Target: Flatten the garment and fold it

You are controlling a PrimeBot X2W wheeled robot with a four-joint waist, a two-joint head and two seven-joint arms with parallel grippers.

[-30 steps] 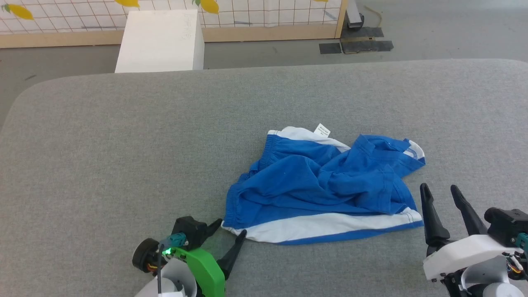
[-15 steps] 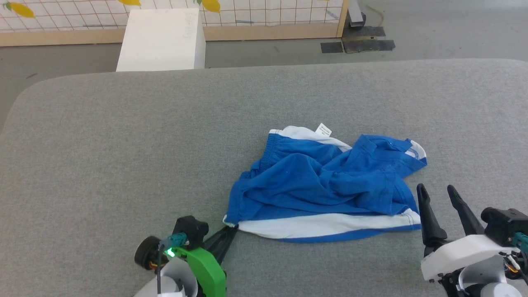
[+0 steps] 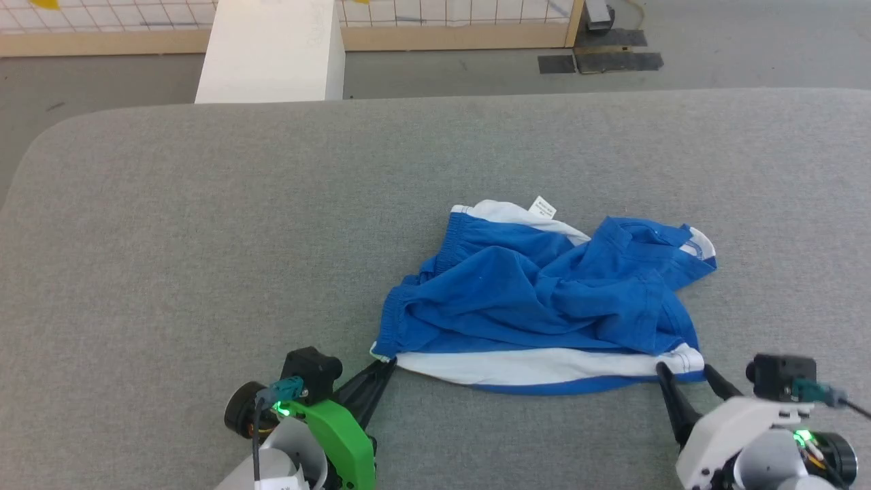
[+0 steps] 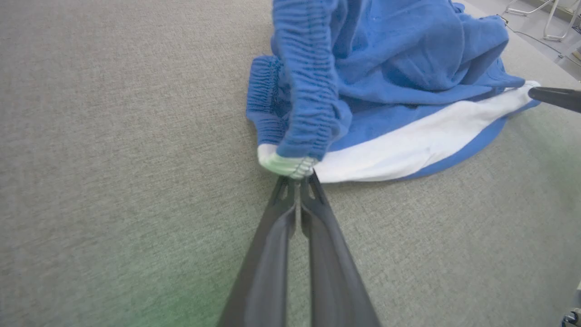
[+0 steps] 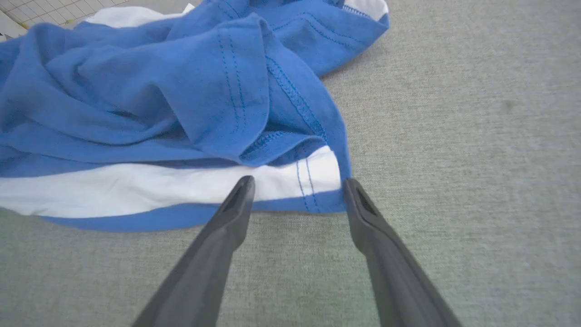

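Note:
The crumpled shorts [image 3: 535, 290] need to be flattened for folding, so my right gripper should next grab the garment by its stitched white-and-blue hem corner [image 3: 688, 364].
The garment [image 3: 537, 299], bright blue shorts with a white band and a small white label, lies crumpled on the grey table right of centre. My left gripper [image 3: 386, 362] is shut on the garment's near left corner, where the gathered waistband [image 4: 299, 113] meets the white trim; in the left wrist view that gripper [image 4: 297, 176] pinches the pale corner. My right gripper [image 3: 682, 369] stands open at the near right corner. In the right wrist view its fingertips [image 5: 243, 186] straddle the white-and-blue hem [image 5: 313, 181], touching the cloth's edge.
The grey fabric table [image 3: 204, 238] spreads wide to the left and behind the shorts. Beyond its far edge stands a white box [image 3: 272, 51] on the floor, with a wooden-framed tiled wall panel [image 3: 442, 37] and dark floor mats [image 3: 599, 61].
The left gripper shut on the garment's near left corner. The right gripper came down and slightly left to the near right corner, still open. The head camera tilted down a little.

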